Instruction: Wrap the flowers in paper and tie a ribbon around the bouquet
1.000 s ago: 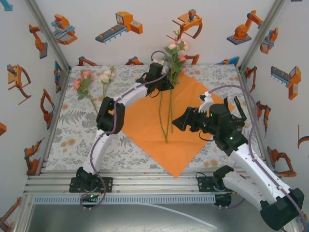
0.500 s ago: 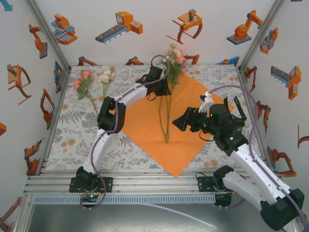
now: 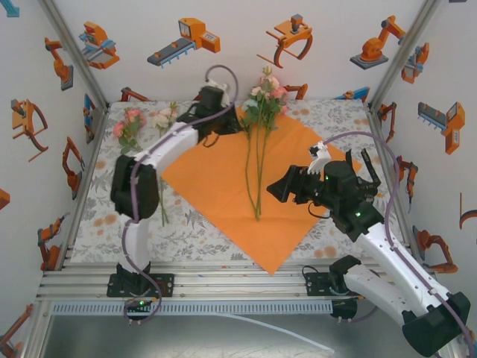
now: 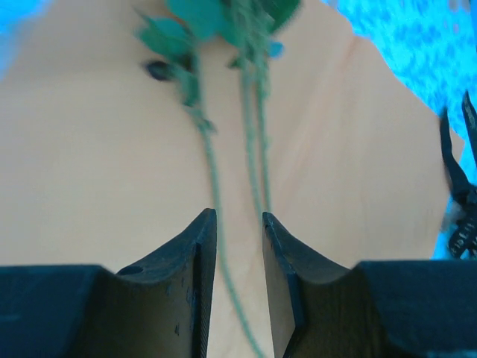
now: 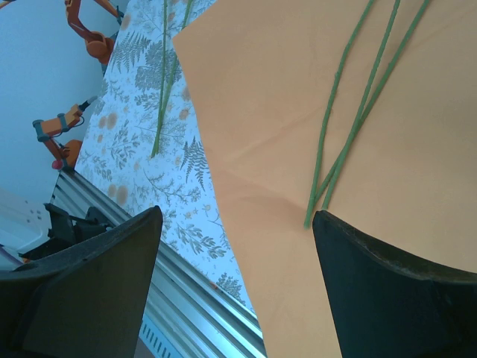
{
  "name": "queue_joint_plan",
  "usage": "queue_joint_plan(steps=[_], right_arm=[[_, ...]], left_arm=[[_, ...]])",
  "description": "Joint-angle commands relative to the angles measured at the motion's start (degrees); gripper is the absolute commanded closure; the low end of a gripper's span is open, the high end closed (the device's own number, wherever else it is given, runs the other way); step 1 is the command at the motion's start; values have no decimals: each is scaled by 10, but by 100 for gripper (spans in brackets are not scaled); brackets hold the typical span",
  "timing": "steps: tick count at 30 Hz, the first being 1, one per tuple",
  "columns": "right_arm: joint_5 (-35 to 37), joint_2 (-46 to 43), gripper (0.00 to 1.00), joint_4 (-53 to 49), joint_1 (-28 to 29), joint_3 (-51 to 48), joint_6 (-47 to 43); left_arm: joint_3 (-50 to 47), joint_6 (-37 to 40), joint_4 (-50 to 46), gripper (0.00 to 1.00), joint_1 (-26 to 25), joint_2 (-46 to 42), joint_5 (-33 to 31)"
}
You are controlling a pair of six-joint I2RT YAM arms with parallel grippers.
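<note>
My left gripper grabs the pink flower on the tablecloth by its stem below the leaves next, blossom free, to lay it alongside the others.
The orange paper (image 3: pixel 216 179) lies flat on the tablecloth like a diamond. Three flowers (image 3: pixel 262 101) rest on it, blossoms at the far corner and thin green stems (image 3: pixel 258 171) running toward me. My left gripper (image 3: pixel 229 125) hovers over the paper's far left edge, beside the blossoms. In the left wrist view its fingers (image 4: pixel 201 253) stand slightly apart, holding nothing, and the stems (image 4: pixel 250 112) lie on the paper (image 4: pixel 97 164) below. My right gripper (image 3: pixel 274 188) hangs wide open just right of the stem ends (image 5: pixel 320 194), with nothing in it. The ribbon is out of view.
Two more flowers (image 3: pixel 130 123) (image 3: pixel 162 115) lie on the tablecloth at the far left, their stems (image 5: pixel 165 74) off the paper. An aluminium rail (image 3: pixel 223 280) marks the near table edge. Printed walls enclose the left, back and right sides.
My left gripper has opened and let go of the flowers, which now lie on the paper. The left arm has swung back to the left. The right arm has not moved.
</note>
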Motion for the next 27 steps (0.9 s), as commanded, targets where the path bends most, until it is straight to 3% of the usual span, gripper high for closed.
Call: queue_joint_plan(steps=[1, 7, 11, 20, 27], right_arm=[[2, 2, 26, 10, 4, -4, -14], [-2, 19, 26, 25, 3, -6, -17], [-1, 20, 26, 22, 4, -7, -20], [13, 0, 26, 0, 4, -9, -26], [16, -7, 26, -8, 4, -8, -25]], left_arm=[[-66, 64, -10, 66, 86, -72, -61], [-126, 105, -75, 67, 224, -99, -132], [-124, 100, -108, 67, 276, -67, -143], [-77, 118, -168, 67, 295, 27, -185], [-72, 117, -180, 67, 304, 53, -193]])
